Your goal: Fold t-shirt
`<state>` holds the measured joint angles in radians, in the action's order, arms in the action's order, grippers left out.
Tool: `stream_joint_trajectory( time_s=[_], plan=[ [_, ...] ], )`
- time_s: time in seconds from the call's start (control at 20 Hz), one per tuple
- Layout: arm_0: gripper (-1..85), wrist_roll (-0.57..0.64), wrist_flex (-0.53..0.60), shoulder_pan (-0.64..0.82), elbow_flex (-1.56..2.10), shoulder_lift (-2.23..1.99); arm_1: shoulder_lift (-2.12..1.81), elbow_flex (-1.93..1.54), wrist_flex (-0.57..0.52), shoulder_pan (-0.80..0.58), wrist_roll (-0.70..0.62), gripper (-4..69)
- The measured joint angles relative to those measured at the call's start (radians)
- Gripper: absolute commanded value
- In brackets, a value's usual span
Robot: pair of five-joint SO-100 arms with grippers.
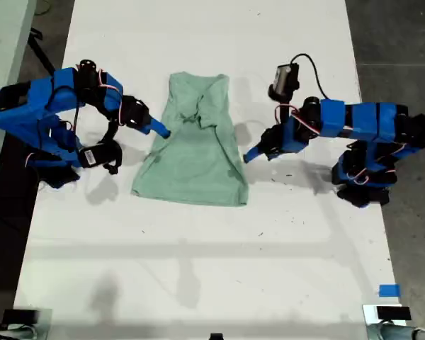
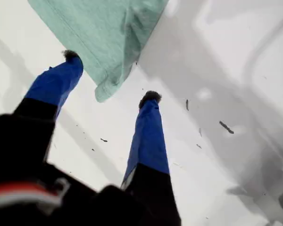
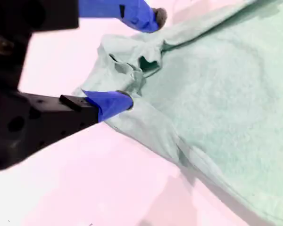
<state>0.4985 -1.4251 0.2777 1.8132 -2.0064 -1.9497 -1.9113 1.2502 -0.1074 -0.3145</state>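
I will next fold the t-shirt's side over the t-shirt's middle [image 1: 195, 166], so I will grab the t-shirt with my gripper by its side edge's hem corner [image 1: 242, 200].
The pale mint-green t-shirt [image 1: 198, 156] lies flat mid-table, its sides folded inward and rumpled near the collar end. My first gripper [image 1: 249, 154] is on the exterior view's right, just beside the shirt's edge. It is open and low over the table, its fingers [image 2: 148, 127] holding nothing, with a shirt corner [image 2: 108, 70] just ahead of them. My second gripper [image 1: 161, 131] reaches in from the exterior view's left and is open. Its fingertips [image 3: 113, 102] straddle a bunched fold at the shirt [image 3: 217, 80] edge.
The white table [image 1: 198, 269] carries small dark specks [image 1: 289, 174] near my first gripper. A blue tape patch [image 1: 388, 290] sits at the exterior view's lower right. Dark floor borders both long sides, and both arm bases stand at the table's edges.
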Motion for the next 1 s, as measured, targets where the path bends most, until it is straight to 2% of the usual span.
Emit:
stream_joint_trajectory(
  time_s=[0.2,0.4,0.5,0.6,0.7,0.8,1.0],
  plan=[
    [26.4,-0.094,0.051,-0.094,0.097,-0.046,0.221,0.089,-0.064,0.026,-0.003,31.3],
    [26.2,-0.120,0.078,-0.137,0.107,-0.046,0.399,0.176,-0.124,0.051,-0.003,29.8],
    [26.1,-0.120,0.078,-0.135,0.107,-0.046,0.492,0.207,-0.147,0.055,-0.005,23.5],
    [26.0,-0.121,0.078,-0.135,0.107,-0.046,0.563,0.210,-0.184,0.055,-0.006,6.3],
    [25.9,-0.121,0.078,-0.135,0.107,-0.046,0.615,0.219,-0.212,0.055,-0.009,3.9],
    [25.8,-0.121,0.078,-0.135,0.107,-0.048,0.634,0.278,-0.183,0.055,-0.018,1.6],
    [25.7,-0.121,0.078,-0.135,0.107,-0.049,0.637,0.497,0.025,0.055,-0.069,-0.8]
  ],
)
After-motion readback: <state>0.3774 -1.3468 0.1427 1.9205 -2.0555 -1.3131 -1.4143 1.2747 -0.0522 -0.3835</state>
